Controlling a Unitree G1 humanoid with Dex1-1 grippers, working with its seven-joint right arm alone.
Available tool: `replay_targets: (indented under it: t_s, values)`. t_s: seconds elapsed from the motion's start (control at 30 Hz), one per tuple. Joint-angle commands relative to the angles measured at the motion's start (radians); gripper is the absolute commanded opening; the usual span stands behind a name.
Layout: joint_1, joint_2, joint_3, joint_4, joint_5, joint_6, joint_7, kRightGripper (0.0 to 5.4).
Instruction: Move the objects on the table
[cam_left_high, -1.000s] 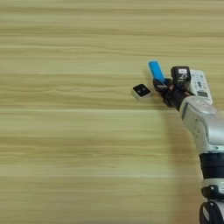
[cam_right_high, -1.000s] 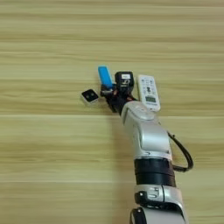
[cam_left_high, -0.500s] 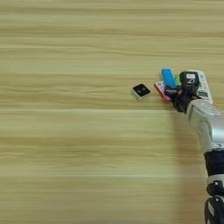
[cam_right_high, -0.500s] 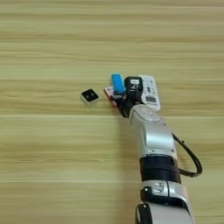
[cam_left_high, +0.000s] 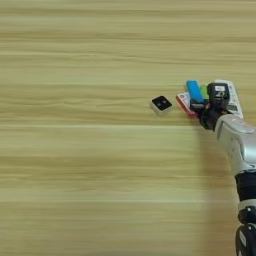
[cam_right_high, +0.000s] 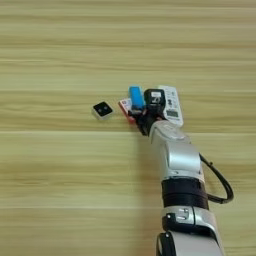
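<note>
The blue bar (cam_left_high: 194, 91) is low over the table next to the red-and-white flat box, so my right gripper lets go next.
My right gripper (cam_right_high: 141, 112) reaches in from the bottom right and is shut on the lower end of the blue bar (cam_right_high: 135, 96), which sticks up and away from it. Under the fingers lies the red-and-white flat box (cam_right_high: 124, 106), partly covered. A sliver of the green bar (cam_left_high: 204, 91) shows just right of the blue bar (cam_left_high: 194, 91). The long white button remote (cam_right_high: 170, 103) lies behind the gripper's black body, partly hidden. The small black square block (cam_right_high: 102, 110) sits alone on the table (cam_right_high: 60, 165), a short way left of the gripper.
My silver forearm (cam_right_high: 175, 160) with a black cable (cam_right_high: 222, 182) fills the lower right of the right eye view. Bare wood stretches to the left, to the far side and along the near edge.
The gripper has moved right and slightly nearer with the blue bar, stopping over the red-and-white box beside the remote. The black block has stayed put.
</note>
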Motion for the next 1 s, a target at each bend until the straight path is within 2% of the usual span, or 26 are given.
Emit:
replay_targets:
  t_s: [0.03,0.07,0.1,0.2,0.73,1.0]
  values:
    - [-0.074,-0.039,0.006,-0.034,-0.002,-0.023,0.009,1.42]
    - [-0.073,-0.040,0.008,-0.035,-0.003,-0.023,0.009,1.42]
    - [-0.073,-0.040,0.009,-0.034,-0.004,-0.023,0.010,1.71]
    - [-0.072,-0.041,0.013,-0.033,-0.007,-0.025,0.011,2.09]
    - [-0.070,-0.039,0.018,-0.040,-0.010,-0.040,0.006,3.97]
    - [-0.081,-0.031,0.002,-0.033,0.012,-0.055,0.014,4.96]
